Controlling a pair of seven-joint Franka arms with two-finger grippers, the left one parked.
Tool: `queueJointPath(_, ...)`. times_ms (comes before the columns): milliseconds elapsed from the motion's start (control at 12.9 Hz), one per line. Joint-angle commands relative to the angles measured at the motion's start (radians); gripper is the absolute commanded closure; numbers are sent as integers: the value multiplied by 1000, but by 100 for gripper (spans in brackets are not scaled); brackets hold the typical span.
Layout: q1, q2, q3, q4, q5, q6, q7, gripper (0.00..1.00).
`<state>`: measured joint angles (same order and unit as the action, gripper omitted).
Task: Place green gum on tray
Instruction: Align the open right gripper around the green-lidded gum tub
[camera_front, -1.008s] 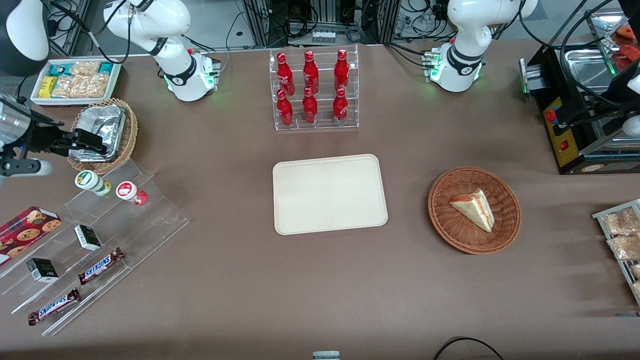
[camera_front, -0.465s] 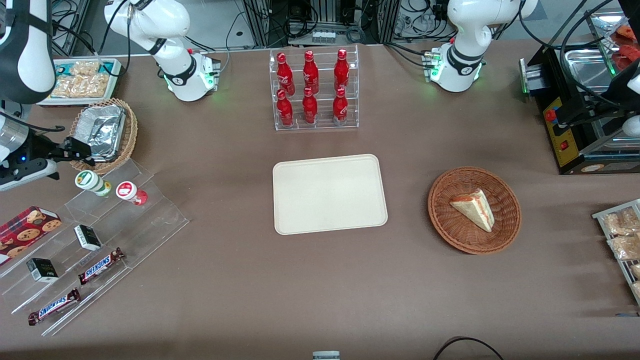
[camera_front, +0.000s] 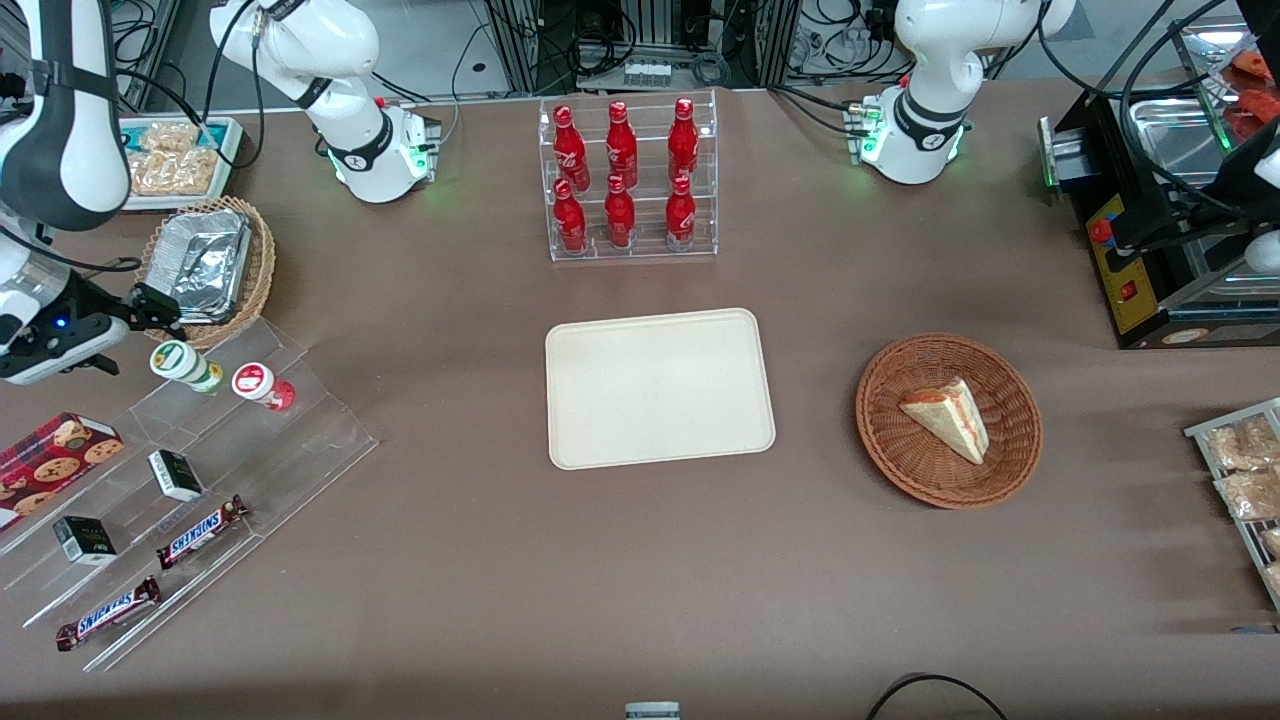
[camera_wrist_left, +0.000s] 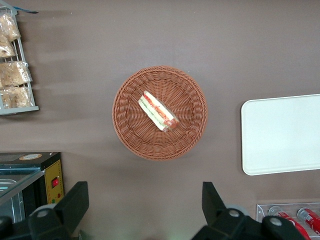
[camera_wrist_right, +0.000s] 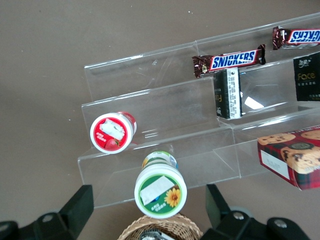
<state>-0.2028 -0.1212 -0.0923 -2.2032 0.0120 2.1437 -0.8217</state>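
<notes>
The green gum should go on the beige tray (camera_front: 660, 388), so my gripper should grab the gum by its white lid (camera_front: 173, 358) next.
The green gum (camera_front: 181, 363) stands on the highest step of a clear acrylic stand (camera_front: 300, 420); it shows a white lid with a green label (camera_wrist_right: 160, 192). My gripper (camera_front: 158, 308) hovers just above it, farther from the front camera, at the edge of the foil basket. It is open, and in the right wrist view the gripper (camera_wrist_right: 148, 212) has one finger on each side of the gum's lid, with wide gaps and no contact. The beige tray (camera_front: 660, 388) lies bare at the table's middle, well away toward the parked arm; its end also shows as a tray (camera_wrist_left: 282, 134).
A red-lidded canister (camera_front: 258, 384) stands beside the green gum. A wicker basket with a foil tray (camera_front: 205, 265) sits close under my wrist. Snickers bars (camera_front: 200, 532), small boxes and a cookie box (camera_front: 55, 455) occupy the stand. A cola bottle rack (camera_front: 628, 180) and sandwich basket (camera_front: 948, 420) surround the tray.
My gripper has slid off the foil basket toward the working arm's end of the table and now sits closer to the green gum. Nothing else has moved.
</notes>
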Motion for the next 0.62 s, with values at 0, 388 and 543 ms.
queueJointPath(0,-3,-26,-3,-78,-10,89,-30,0)
queueJointPath(388,-4,8,-27,-104,-10,169,-77,0)
queueJointPath(543,-4,20,-29,-105,-10,179,-77,0)
